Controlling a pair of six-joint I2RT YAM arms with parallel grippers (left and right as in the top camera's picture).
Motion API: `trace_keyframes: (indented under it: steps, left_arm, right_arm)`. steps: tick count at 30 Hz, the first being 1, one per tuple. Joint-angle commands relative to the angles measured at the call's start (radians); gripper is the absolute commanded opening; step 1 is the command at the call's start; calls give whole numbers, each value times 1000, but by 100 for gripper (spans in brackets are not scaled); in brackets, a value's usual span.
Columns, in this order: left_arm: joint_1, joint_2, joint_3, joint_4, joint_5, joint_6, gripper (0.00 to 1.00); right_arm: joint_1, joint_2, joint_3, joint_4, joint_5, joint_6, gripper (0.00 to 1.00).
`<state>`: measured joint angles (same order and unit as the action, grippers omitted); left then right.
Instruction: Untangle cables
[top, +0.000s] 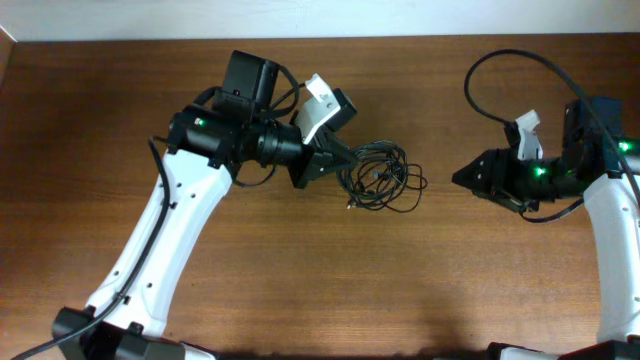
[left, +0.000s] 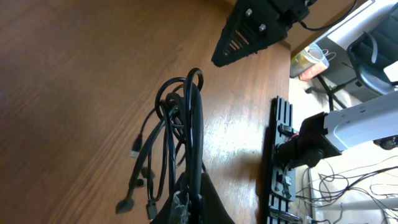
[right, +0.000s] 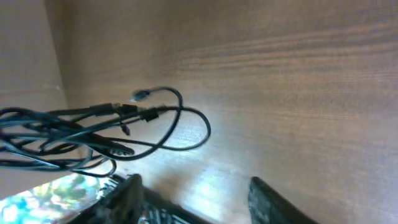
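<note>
The right gripper grabs a loose outer loop of the cables next, opposite the left gripper, to draw the cables apart.
The cables (top: 378, 177) hang as a tangled bundle of thin black loops above the middle of the wooden table. My left gripper (top: 343, 166) is shut on the bundle's left side. In the left wrist view the cables (left: 181, 124) run from between its closed jaws (left: 193, 204) out over the table, with small plugs hanging to the left. My right gripper (top: 464, 180) points left, a short way right of the bundle and apart from it. In the right wrist view it (right: 196, 190) stands open with bare table between its fingers, and the cables (right: 93, 134) lie ahead to the left.
The right arm's thick black cable (top: 497, 62) arcs above the table at the back right. Past the table's edge stand a black rack (left: 281, 155) and office clutter. The right gripper's dark wedge (left: 252, 31) shows at the top of the left wrist view.
</note>
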<state>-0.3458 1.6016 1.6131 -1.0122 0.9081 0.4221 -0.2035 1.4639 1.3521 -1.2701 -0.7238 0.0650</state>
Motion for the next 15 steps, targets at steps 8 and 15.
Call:
trace_keyframes:
  steps: [8,15]
  left_arm:
    - [-71,76,7,-82,50,176,0]
    - [-87,79,7,-82,170,334,0]
  right_arm:
    - [28,4,10,41,-181,-226,45]
    - [47,4,10,71,-107,-216,53]
